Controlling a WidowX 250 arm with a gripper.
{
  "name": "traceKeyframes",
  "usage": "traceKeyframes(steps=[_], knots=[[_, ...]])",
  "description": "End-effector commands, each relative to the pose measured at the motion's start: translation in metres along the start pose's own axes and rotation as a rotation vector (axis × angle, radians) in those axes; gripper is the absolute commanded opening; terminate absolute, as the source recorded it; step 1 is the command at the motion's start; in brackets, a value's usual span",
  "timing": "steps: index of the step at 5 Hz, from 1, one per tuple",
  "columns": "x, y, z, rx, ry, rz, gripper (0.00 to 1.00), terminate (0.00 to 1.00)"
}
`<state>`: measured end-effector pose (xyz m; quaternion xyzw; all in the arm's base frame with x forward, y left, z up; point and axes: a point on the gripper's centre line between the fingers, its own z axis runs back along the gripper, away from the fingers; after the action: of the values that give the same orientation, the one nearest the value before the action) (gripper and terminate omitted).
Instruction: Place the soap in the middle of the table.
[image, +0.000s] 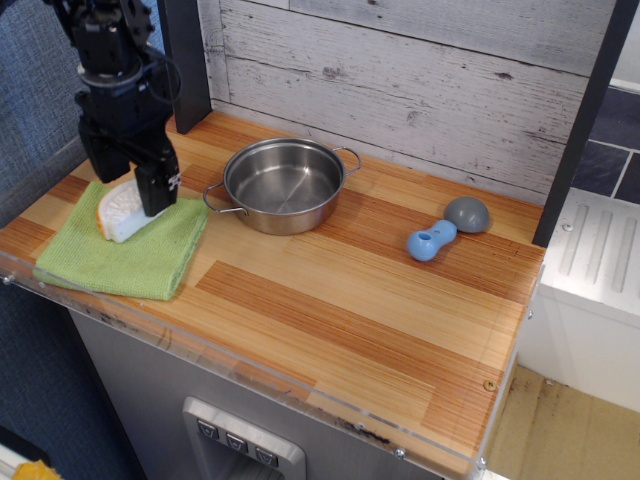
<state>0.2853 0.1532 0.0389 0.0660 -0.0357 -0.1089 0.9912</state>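
My gripper grabs the soap across its white wedge body next, to place it in the middle of the table.
The soap, a white half-round wedge with an orange-tan edge, lies on a green cloth at the left end of the striped wooden table. My black gripper is lowered over the soap from above. Its jaws are open, with one finger at the soap's right side and the other at its far left side. The gripper hides the top part of the soap. I cannot tell whether the fingers touch it.
A steel pot with two handles stands just right of the cloth. A small blue peanut-shaped piece and a grey dome lie at the right back. A clear acrylic rim runs along the table's front edge.
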Motion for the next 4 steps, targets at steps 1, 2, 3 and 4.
traceKeyframes(steps=[1,2,3,4], knots=[[-0.0052,0.0189,-0.0062,0.025,0.019,0.026,1.00,0.00],[-0.0063,0.0207,-0.0052,0.046,0.006,0.030,0.00,0.00],[-0.0073,0.0218,-0.0063,0.045,0.008,0.041,0.00,0.00],[-0.0093,0.0217,-0.0084,0.046,0.017,0.048,0.00,0.00]])
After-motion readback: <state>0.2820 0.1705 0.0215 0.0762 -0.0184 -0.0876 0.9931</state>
